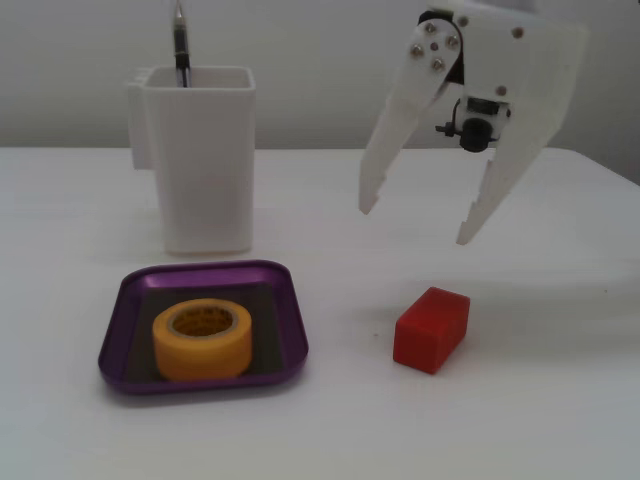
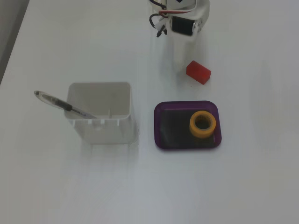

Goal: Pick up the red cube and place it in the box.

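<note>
Next, the gripper grabs the red cube (image 1: 431,329) by its opposite sides to put it in the purple box.
The red cube (image 1: 431,329) lies on the white table, to the right of the box in a fixed view. It also shows in the top-down fixed view (image 2: 198,72), just beyond the box's far right corner. The box (image 1: 120,335) is a shallow purple tray with a dark floor (image 2: 159,126). My white gripper (image 1: 418,221) hangs open and empty above and slightly behind the cube, clear of it. In the top-down fixed view its wrist (image 2: 182,23) is at the top edge, and the pale fingers are hard to make out against the table.
A yellow tape roll (image 1: 202,338) sits inside the box, toward one side (image 2: 202,124). A tall white pen holder (image 1: 200,160) with a pen (image 2: 60,103) stands behind the box.
</note>
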Available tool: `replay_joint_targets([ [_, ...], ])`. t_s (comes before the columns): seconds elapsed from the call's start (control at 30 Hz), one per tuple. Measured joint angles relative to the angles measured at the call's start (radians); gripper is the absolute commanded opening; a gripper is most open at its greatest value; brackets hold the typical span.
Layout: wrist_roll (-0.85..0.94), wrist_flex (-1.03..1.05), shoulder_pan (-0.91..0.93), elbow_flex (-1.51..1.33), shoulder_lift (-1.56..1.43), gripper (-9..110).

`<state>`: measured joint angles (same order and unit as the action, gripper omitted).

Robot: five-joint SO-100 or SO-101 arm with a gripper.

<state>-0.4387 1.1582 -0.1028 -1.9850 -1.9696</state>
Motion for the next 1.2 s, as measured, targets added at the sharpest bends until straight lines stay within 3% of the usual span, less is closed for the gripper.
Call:
replay_joint_targets([
  [0.33, -0.035, -0.052, -0.153, -0.069, 0.009, 23],
  [1.2, -0.035, -0.354, -0.166, -0.239, 0.097, 23],
])
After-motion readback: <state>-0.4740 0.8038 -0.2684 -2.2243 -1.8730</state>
